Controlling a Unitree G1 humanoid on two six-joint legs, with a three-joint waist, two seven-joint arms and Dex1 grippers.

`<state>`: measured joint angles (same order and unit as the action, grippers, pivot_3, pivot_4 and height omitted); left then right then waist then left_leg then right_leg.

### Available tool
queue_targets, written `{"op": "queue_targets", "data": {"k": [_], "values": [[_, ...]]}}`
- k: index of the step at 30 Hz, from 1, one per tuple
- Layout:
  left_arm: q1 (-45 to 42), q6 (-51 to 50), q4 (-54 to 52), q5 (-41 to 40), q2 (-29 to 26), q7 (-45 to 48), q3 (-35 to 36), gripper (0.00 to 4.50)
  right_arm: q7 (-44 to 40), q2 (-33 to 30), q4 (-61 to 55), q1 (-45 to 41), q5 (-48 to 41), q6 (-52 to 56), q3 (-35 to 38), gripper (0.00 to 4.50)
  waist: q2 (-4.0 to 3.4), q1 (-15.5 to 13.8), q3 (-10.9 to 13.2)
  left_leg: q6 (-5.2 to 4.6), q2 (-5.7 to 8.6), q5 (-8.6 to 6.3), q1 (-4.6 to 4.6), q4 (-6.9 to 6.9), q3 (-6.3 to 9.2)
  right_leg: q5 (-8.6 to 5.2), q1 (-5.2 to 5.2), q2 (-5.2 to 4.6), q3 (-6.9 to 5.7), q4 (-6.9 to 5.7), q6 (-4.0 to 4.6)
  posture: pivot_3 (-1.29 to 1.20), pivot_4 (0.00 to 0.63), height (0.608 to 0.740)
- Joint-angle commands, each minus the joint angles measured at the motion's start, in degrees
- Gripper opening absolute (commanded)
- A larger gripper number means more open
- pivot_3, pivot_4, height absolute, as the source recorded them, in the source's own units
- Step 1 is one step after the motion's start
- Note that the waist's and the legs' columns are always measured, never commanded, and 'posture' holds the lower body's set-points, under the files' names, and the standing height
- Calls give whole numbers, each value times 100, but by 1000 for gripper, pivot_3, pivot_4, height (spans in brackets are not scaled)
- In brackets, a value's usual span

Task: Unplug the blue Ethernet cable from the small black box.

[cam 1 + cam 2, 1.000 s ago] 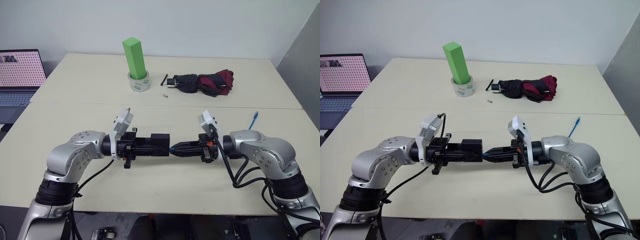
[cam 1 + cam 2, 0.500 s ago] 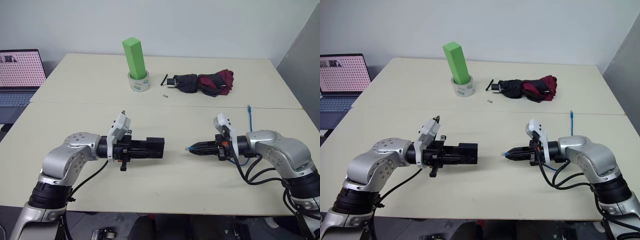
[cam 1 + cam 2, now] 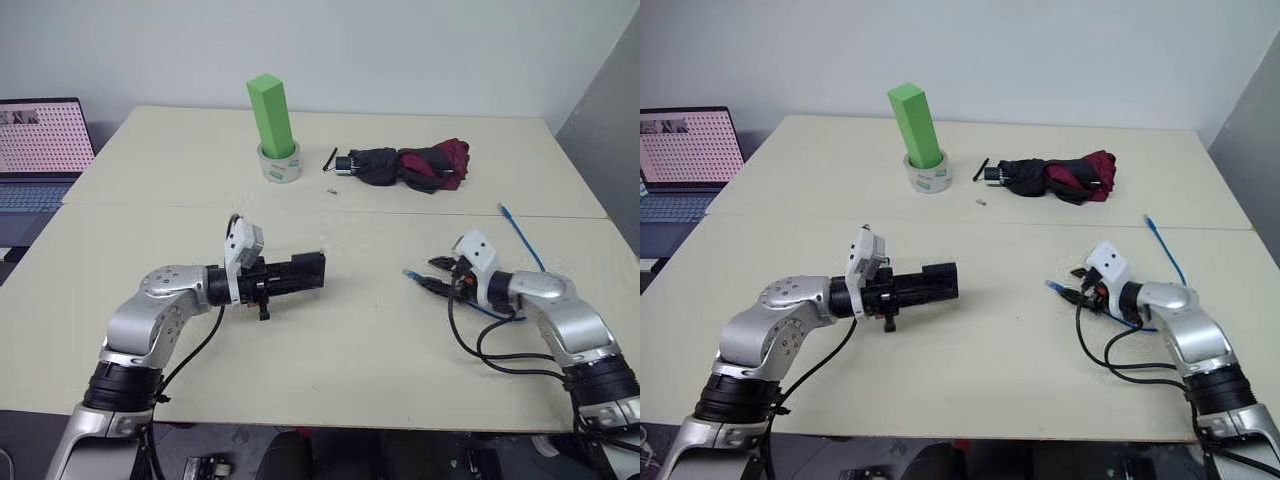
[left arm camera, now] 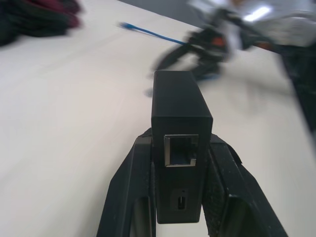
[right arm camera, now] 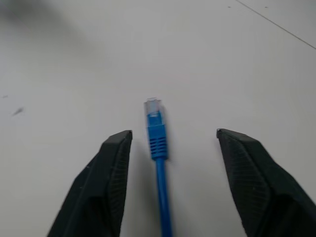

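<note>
The black box's lower edge (image 4: 178, 220) hangs above the table, so my left gripper must move about 12 cm to the left and lower the box about 5 cm onto the table before releasing.
My left gripper (image 3: 298, 272) is shut on the small black box (image 3: 303, 270), holding it just above the table and pointing it to the right. In the left wrist view the box (image 4: 180, 111) sits clamped between the two fingers (image 4: 127, 197), and its port (image 4: 180, 149) is empty. The blue Ethernet cable (image 3: 520, 240) lies on the table at the right. Its clear plug end (image 5: 157, 129) rests between the spread fingers (image 5: 106, 182) of my right gripper (image 5: 173, 132), touching neither. My right gripper (image 3: 425, 281) stands open low over the table, well apart from the box.
A green block (image 3: 272, 118) stands in a roll of tape (image 3: 280, 166) at the back. A folded black-and-maroon umbrella (image 3: 410, 166) lies to its right. A laptop (image 3: 40, 140) sits at the far left. Black arm cables (image 3: 500, 345) loop beside my right arm.
The two grippers, close together a second ago, have pulled apart. The plug came out of the box and went right with my right gripper, which has since opened and let it go.
</note>
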<state>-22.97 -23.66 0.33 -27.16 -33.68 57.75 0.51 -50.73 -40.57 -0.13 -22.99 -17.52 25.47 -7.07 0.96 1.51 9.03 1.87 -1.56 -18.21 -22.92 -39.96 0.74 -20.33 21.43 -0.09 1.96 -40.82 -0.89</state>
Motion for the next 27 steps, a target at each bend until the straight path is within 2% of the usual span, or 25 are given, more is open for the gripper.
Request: {"op": "queue_targets", "data": {"k": [1, 2, 8, 18, 20, 27], "values": [[-207, 770, 433, 510, 327, -1094, 470, 779, -326, -53, -1104, -88, -642, 497, 261, 3921, 0, 9, 0, 0, -1, 0, 0, 0, 0, 0, 1, 1, 0, -2, 0, 0, 150, 740], [-212, 1013, 600, 692, 418, -1411, 560, 779, -319, -1, -1355, -135, -737, 609, 239, 4162, 0, 13, 0, 0, -3, 0, 0, 0, 2, 0, 1, 2, -2, -3, 0, 0, 150, 740], [-144, 2390, 1563, 1417, 701, -2581, 888, 779, 162, 569, -2045, -598, -542, 883, -200, 4162, 1, 11, -1, 1, -2, 0, -1, 0, 3, 0, 2, 2, -3, -3, 0, 0, 150, 740], [-228, 3214, 2908, 1515, 1035, -3278, 1227, 779, 214, 825, -1984, -952, -230, 853, -623, 4162, 6, 1, -3, 2, 4, 1, -2, -3, 3, 0, 3, -9, -10, -3, 0, 0, 150, 740], [-205, 3230, 3013, 1505, 1044, -3257, 1199, 1484, 221, 839, -1995, -949, -220, 876, -623, 4180, 6, 4, -3, 2, 3, 1, -2, -3, 4, 0, 3, -9, -11, -4, 0, 0, 150, 740], [35, 2942, 2689, 1164, 1019, -3038, 1316, 2883, 220, 824, -2173, -885, -228, 1095, -632, 4180, 6, 11, -4, 2, 3, 1, -1, -3, 4, 0, 3, -9, -11, -5, 0, 0, 150, 740]]}}
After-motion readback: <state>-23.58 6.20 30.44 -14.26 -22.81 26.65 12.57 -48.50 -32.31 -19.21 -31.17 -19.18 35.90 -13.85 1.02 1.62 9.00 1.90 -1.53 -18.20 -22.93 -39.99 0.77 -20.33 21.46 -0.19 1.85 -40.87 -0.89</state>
